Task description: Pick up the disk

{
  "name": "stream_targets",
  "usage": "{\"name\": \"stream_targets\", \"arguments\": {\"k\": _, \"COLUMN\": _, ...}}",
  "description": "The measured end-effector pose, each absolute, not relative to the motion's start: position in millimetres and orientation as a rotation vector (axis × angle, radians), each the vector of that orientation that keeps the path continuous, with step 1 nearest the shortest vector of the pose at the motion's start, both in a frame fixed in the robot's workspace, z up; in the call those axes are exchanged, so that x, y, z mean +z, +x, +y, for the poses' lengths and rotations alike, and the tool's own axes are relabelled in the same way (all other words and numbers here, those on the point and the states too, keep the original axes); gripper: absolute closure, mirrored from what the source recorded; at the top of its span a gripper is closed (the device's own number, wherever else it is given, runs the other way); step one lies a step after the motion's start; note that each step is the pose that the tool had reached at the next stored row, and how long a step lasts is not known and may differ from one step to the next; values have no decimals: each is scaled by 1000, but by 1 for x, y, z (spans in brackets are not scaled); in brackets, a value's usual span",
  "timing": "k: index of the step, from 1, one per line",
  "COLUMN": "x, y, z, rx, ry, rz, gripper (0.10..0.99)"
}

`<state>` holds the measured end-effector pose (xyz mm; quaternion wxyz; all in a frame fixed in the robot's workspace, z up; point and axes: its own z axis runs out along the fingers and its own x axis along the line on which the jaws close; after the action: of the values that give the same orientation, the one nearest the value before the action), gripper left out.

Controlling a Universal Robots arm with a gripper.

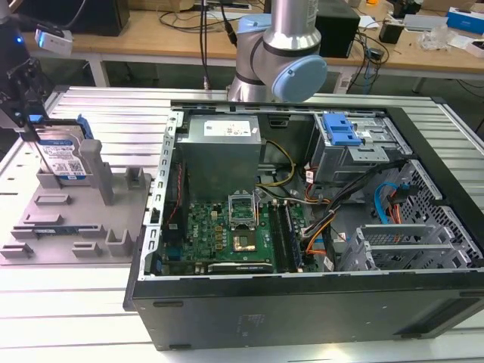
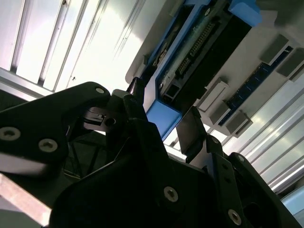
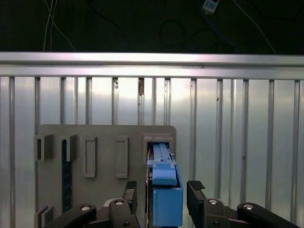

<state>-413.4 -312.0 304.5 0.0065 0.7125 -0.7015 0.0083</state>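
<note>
The disk would be caught if I closed now, so my gripper needs to close: my fingers reach below its top edge on both sides of its blue bar.
The disk (image 1: pixel 64 155) stands on edge in a slot at the back of the grey fixture plate (image 1: pixel 68 223), at the exterior view's far left. Its blue-and-white label faces the camera, and a blue rail runs along its side. My gripper (image 1: pixel 29 130) hangs right over its top edge. In the first wrist view the blue-railed edge of the disk (image 3: pixel 166 199) sits between the two black fingers (image 3: pixel 195 190) of the gripper (image 3: pixel 163 187), with a thin gap on each side. The second wrist view shows the same straddle, with the disk (image 2: pixel 199 42) and the gripper (image 2: pixel 164 111) open around it.
An open computer case (image 1: pixel 302 318) lies to the exterior view's right of the fixture, holding a grey power-supply box (image 1: pixel 223 151), a motherboard (image 1: pixel 227 234) and a bright blue bracket (image 1: pixel 339 130). The arm's base (image 1: pixel 280 60) stands behind it. The table is ribbed aluminium (image 3: pixel 237 123).
</note>
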Motion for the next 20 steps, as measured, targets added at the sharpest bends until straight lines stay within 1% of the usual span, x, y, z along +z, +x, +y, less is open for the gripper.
{"name": "stream_targets", "arguments": {"k": 19, "x": 300, "y": -414, "z": -312, "rx": 27, "ry": 2229, "rz": -2195, "gripper": 545}}
{"name": "stream_targets", "arguments": {"k": 20, "x": 300, "y": -414, "z": -312, "rx": 27, "ry": 2229, "rz": -2195, "gripper": 624}}
